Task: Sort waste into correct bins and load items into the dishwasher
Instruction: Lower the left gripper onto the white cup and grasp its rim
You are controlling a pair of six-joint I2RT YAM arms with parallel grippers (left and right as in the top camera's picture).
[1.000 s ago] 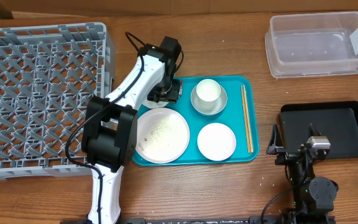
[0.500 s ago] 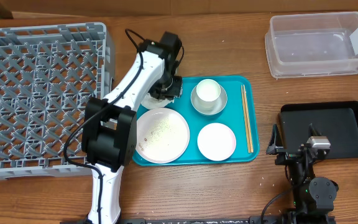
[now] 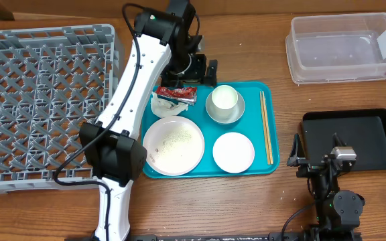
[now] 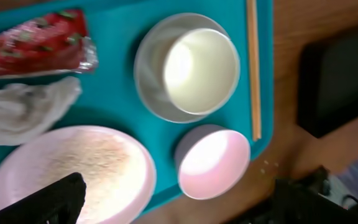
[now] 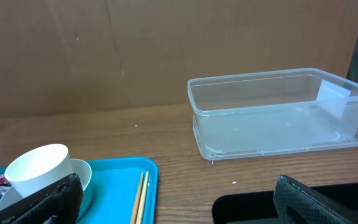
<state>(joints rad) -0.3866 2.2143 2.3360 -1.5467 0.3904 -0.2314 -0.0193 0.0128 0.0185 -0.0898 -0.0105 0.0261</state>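
My left gripper picks up the white cup by its open rim (image 3: 225,97) next, so the cup's body and base stay free to load into the dish rack (image 3: 45,100).
My left gripper (image 3: 203,69) hangs open and empty above the table, just behind the teal tray (image 3: 200,90). Below it on the tray lie the red sauce packet (image 4: 36,42), the crumpled napkin (image 4: 23,112), and the white plate (image 4: 73,168) strewn with rice crumbs. The white cup (image 4: 201,62) stands in the grey bowl (image 4: 148,74). The pink dish (image 4: 213,162) and the chopsticks (image 4: 252,68) are there too. My right gripper (image 5: 179,205) rests open and empty near the black tray (image 3: 354,137). The clear tub (image 3: 344,47) sits at the back right, the grey dish rack (image 3: 45,100) on the left.
The left arm's links (image 3: 129,87) stretch from the front edge along the rack's right side to the tray's far corner. A few white crumbs (image 3: 287,195) lie on the wood in front of the tray. A brown board stands behind the table.
My left gripper was low over the tray's far left corner, narrowing. Now it has opened wide, risen and drawn back. The packet and napkin lie uncovered. The right arm has not moved.
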